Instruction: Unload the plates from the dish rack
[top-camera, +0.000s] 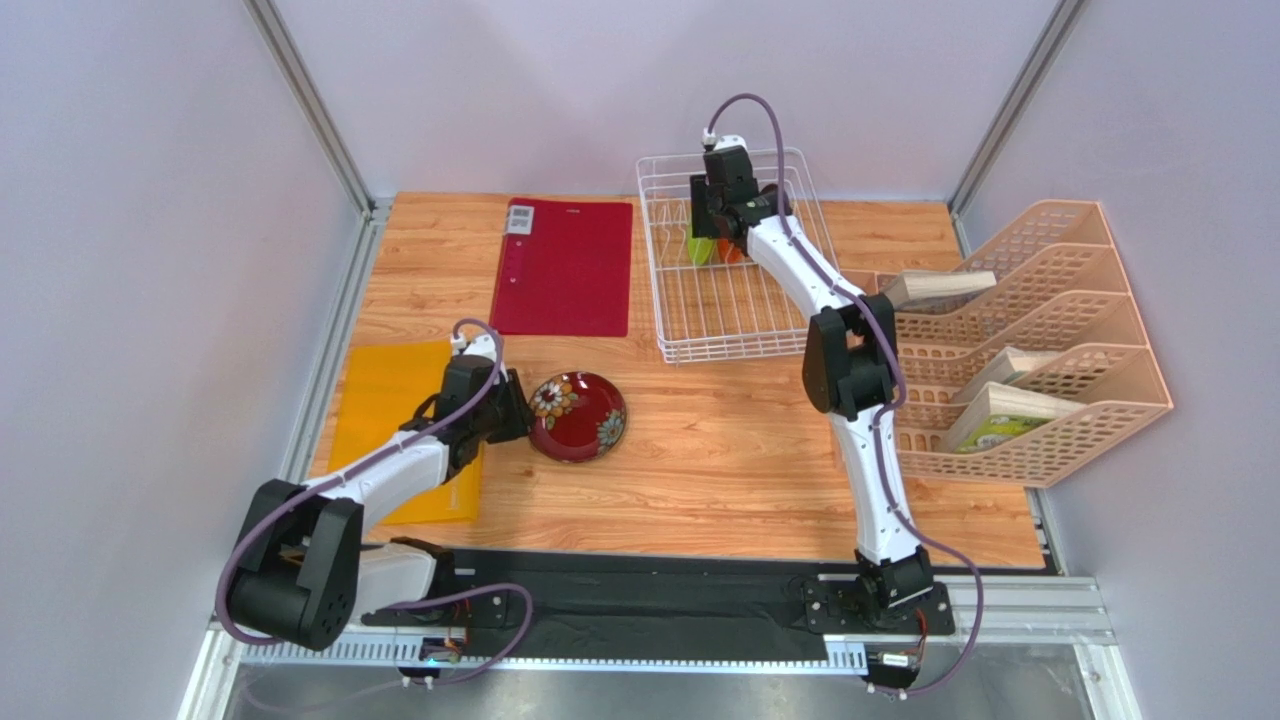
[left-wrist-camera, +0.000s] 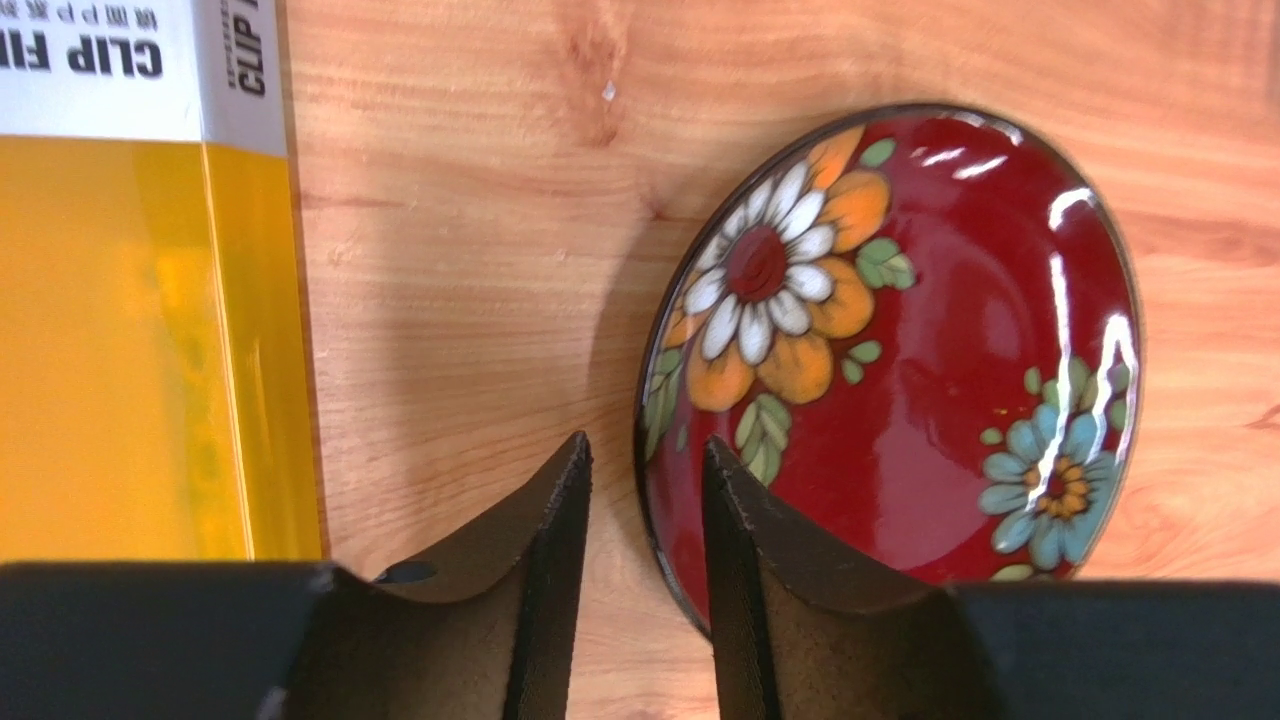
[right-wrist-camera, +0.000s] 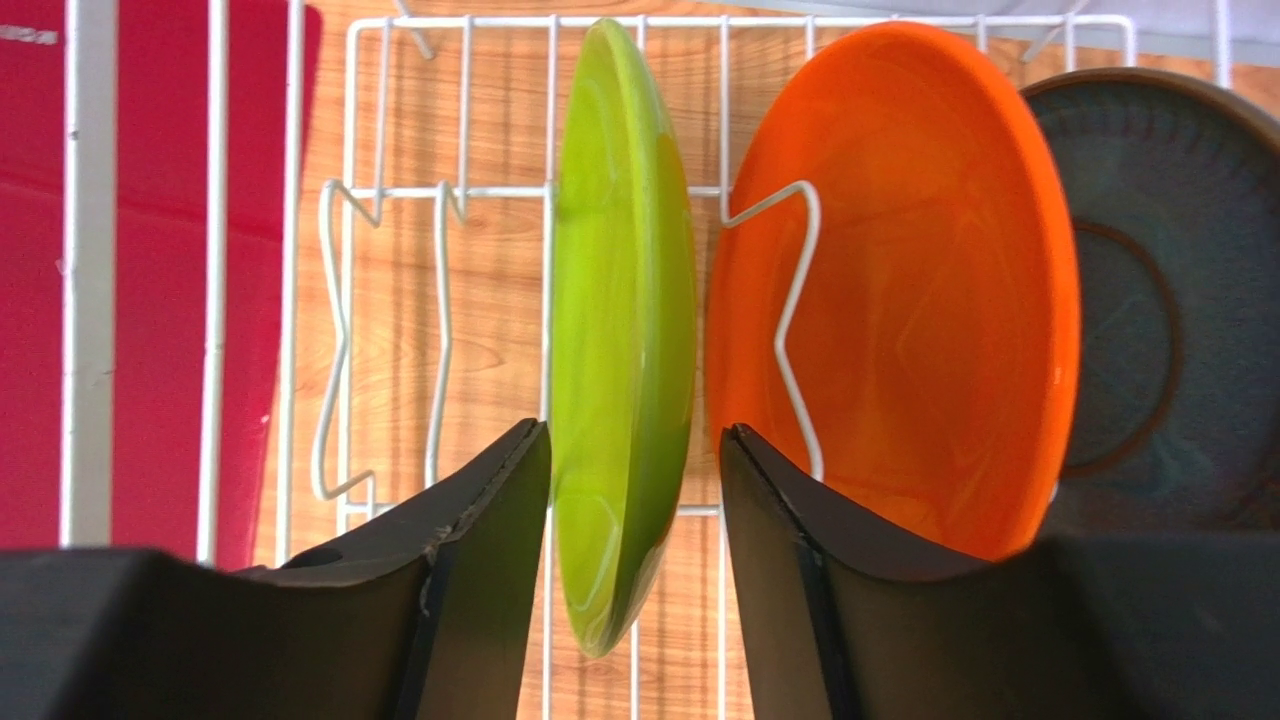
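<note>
My right gripper closes on the plate next, since the lime green plate's near rim (top-camera: 700, 242) (right-wrist-camera: 646, 476) runs back between and past both fingers.
The dark red flowered plate (top-camera: 579, 416) (left-wrist-camera: 917, 360) lies flat on the wooden table. My left gripper (top-camera: 516, 413) (left-wrist-camera: 643, 444) is open at its left rim, one finger over the plate and one outside, with a gap showing. In the white wire dish rack (top-camera: 721, 323) (right-wrist-camera: 376, 192) stand a lime green plate (top-camera: 699, 248) (right-wrist-camera: 624, 270), an orange plate (top-camera: 732, 251) (right-wrist-camera: 917, 300) and a dark teal-grey plate (right-wrist-camera: 1165, 300), all on edge. My right gripper (top-camera: 717, 240) (right-wrist-camera: 633, 429) is open and straddles the lime green plate's near rim without touching it.
A dark red folder (top-camera: 567, 266) lies left of the rack. A yellow clip file (top-camera: 383, 405) (left-wrist-camera: 120, 345) lies under the left arm. Peach lattice file trays (top-camera: 1037, 345) holding books stand at the right edge.
</note>
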